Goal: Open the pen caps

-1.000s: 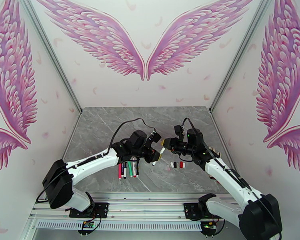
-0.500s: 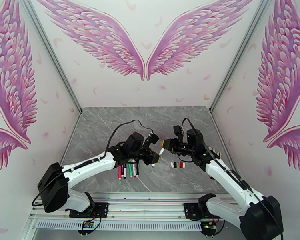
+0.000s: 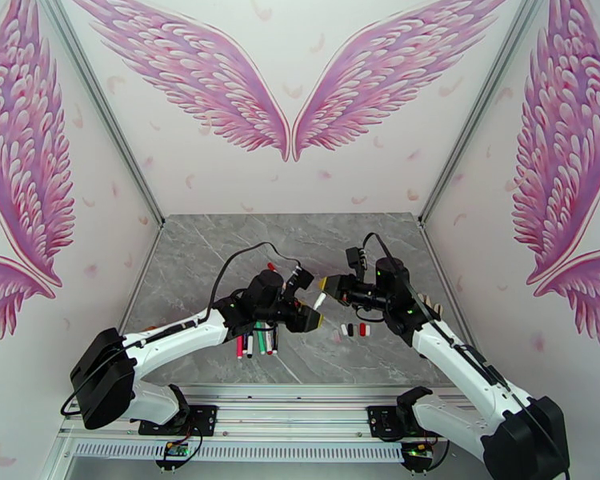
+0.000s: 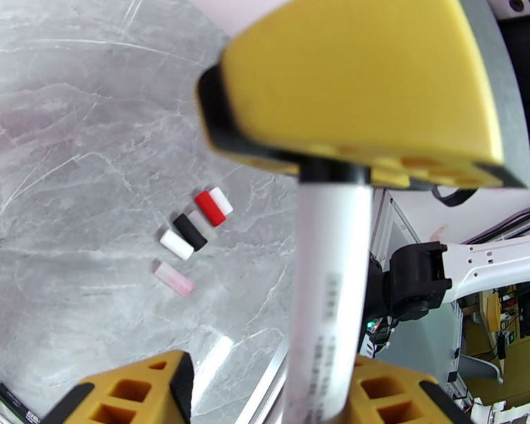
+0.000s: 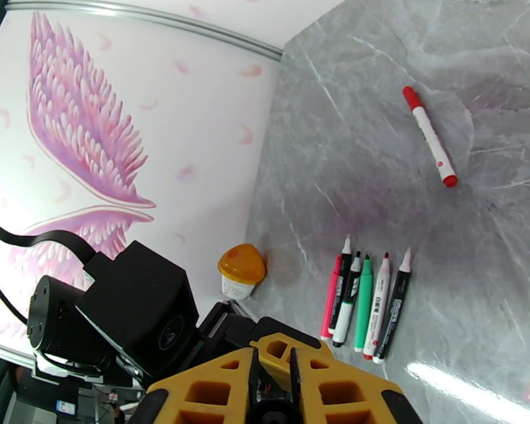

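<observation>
I need to grab the white pen by its body next with my left gripper, and leave the pen's black end to my right gripper to open the cap.
A white pen (image 4: 326,291) with a black end hangs from my right gripper (image 3: 326,285), which is shut on that black end. My left gripper (image 4: 265,384) is open, and the pen's barrel passes between its fingers, close to the right one. Both grippers meet above mid-table, the left gripper (image 3: 307,298) just below and left of the right one. Several loose pen caps (image 4: 191,232), red, black, white and pink, lie on the table under them, also visible as small caps (image 3: 354,330). In the right wrist view my right gripper (image 5: 272,370) shows its jaws nearly together.
Several uncapped pens (image 5: 364,306) lie side by side near the left arm, the same row of pens (image 3: 256,342) showing from above. A capped red-ended pen (image 5: 429,136) lies alone farther back. An orange-lidded little pot (image 5: 242,271) stands by the left wall.
My left gripper has opened off the pen and its arm has drawn slightly back to the left. My right gripper keeps hold of the pen's black end and has risen slightly.
</observation>
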